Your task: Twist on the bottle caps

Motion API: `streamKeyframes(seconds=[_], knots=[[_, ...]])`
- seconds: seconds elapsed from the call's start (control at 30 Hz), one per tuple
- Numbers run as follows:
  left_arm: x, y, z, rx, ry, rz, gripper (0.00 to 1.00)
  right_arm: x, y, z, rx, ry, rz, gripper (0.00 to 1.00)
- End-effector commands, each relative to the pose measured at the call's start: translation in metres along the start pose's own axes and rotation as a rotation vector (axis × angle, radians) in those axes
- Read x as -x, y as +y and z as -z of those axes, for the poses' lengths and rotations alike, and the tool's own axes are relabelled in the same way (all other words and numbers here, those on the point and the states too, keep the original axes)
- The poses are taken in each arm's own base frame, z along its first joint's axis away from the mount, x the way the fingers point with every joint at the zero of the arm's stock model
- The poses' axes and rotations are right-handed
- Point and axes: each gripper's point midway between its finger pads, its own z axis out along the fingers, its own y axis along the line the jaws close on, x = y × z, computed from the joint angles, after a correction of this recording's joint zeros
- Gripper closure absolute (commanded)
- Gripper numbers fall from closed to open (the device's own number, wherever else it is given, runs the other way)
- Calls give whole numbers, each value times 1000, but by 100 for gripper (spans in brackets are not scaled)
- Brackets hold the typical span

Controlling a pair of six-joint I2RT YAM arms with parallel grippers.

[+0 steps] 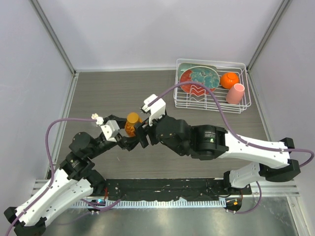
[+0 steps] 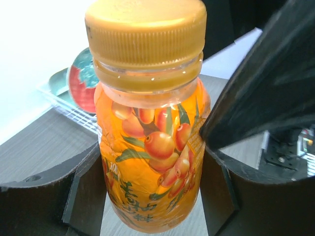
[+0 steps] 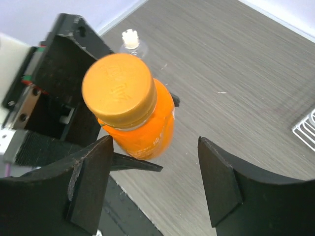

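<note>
My right gripper should grab the opposite sides of the orange cap (image 1: 97, 118) next, so that it can turn the cap and screw it onto the held bottle.
The translucent orange bottle (image 2: 152, 162) hangs upright above the table with my left gripper (image 2: 152, 201) shut on its body, one finger on each side. Its orange cap (image 2: 145, 39) sits on the neck. In the top view the bottle (image 1: 130, 129) is at mid-table between both arms. My right gripper (image 3: 155, 182) is open just beside the cap (image 3: 119, 91), its fingers apart and touching nothing. Further left, the clear bottle (image 3: 132, 48) stands on the table with the cream-white cap (image 3: 130, 35) on its neck; that cap (image 1: 97, 118) also shows from above.
A white wire rack (image 1: 212, 105) at the back right holds a red and teal plate (image 1: 199, 78), an orange bowl (image 1: 229, 79) and a pink cup (image 1: 236, 93). Grey walls close in the table on three sides.
</note>
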Motion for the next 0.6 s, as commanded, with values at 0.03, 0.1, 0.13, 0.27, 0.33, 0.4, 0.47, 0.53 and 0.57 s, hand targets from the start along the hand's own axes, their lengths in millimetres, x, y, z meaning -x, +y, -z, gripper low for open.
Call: streamKeyframes(seconds=[0.03, 0.1, 0.13, 0.27, 0.33, 0.4, 0.47, 0.53, 0.57], knots=[[9, -52, 6, -300, -31, 8, 88, 41, 9, 56, 283, -99, 39, 26], [4, -86, 20, -517, -14, 23, 88, 38, 30, 85, 518, -114, 110, 26], [3, -95, 24, -577, -9, 30, 87, 41, 38, 98, 599, -134, 125, 25], [4, -119, 41, -749, 3, 58, 87, 44, 55, 133, 798, -170, 174, 23], [8, -126, 47, -807, -1, 66, 87, 44, 60, 134, 825, -177, 201, 21], [11, -130, 50, -837, 4, 86, 87, 43, 71, 131, 871, -169, 220, 22], [13, -134, 54, -874, 10, 99, 88, 44, 79, 130, 901, -172, 242, 21], [16, -138, 58, -908, 15, 111, 88, 42, 89, 123, 932, -167, 270, 22], [16, -139, 59, -920, 18, 115, 88, 41, 92, 121, 939, -163, 278, 22]])
